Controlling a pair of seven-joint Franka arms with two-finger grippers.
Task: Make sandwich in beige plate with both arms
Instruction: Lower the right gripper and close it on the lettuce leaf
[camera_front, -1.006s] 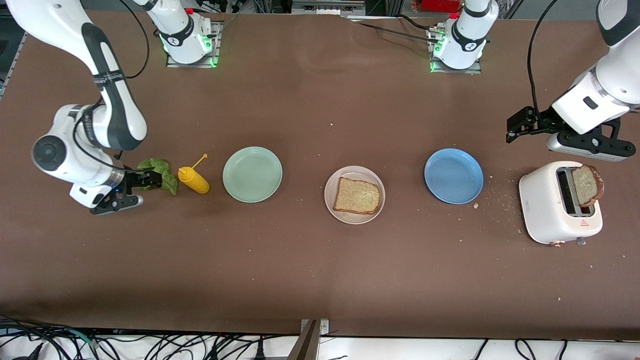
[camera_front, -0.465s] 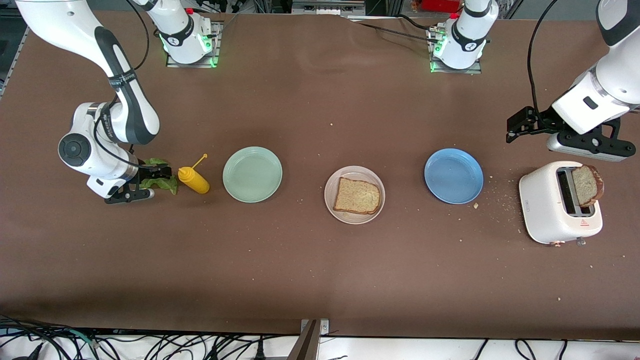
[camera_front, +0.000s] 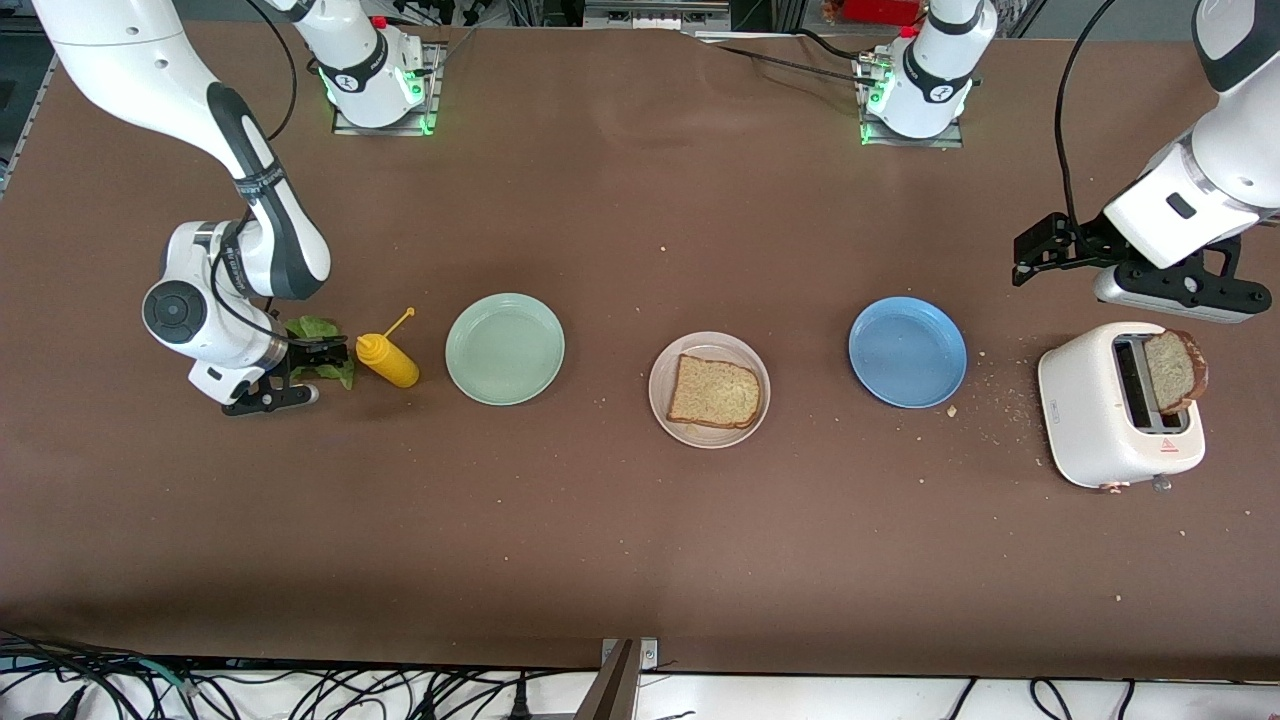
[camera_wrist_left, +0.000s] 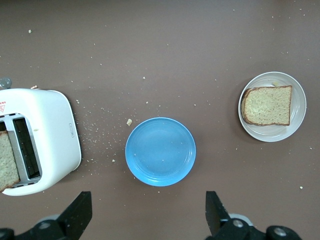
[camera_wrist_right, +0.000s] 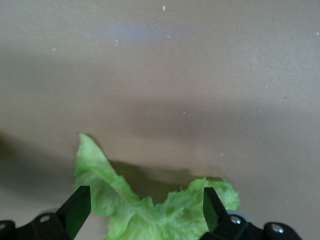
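Observation:
The ruffled lettuce leaf spreads between the low fingers of my right gripper in the right wrist view, so my right gripper should close on it now.
One brown bread slice (camera_front: 714, 392) (camera_wrist_left: 267, 105) lies flat on the beige plate (camera_front: 708, 440) (camera_wrist_left: 272, 134) at the table's middle. A second slice (camera_front: 1172, 372) (camera_wrist_left: 7, 167) stands in a slot of the white toaster (camera_front: 1100, 420) (camera_wrist_left: 55, 130). The ruffled green lettuce leaf (camera_front: 318, 328) (camera_wrist_right: 150, 215) lies on the table at the right arm's end. My right gripper (camera_front: 275, 385) (camera_wrist_right: 145, 195) is open, low over the leaf, which spreads between its fingers. My left gripper (camera_front: 1175, 290) (camera_wrist_left: 147, 197) hangs open and empty, above the table beside the toaster.
A yellow squeeze bottle (camera_front: 390, 362) lies right beside the lettuce. A mint-green plate (camera_front: 505, 349) sits between the bottle and the beige plate, and a blue plate (camera_front: 907, 352) (camera_wrist_left: 160, 151) sits between the beige plate and the toaster. Crumbs are scattered around the toaster.
My right arm has lowered its open gripper over the lettuce. The left arm has not moved.

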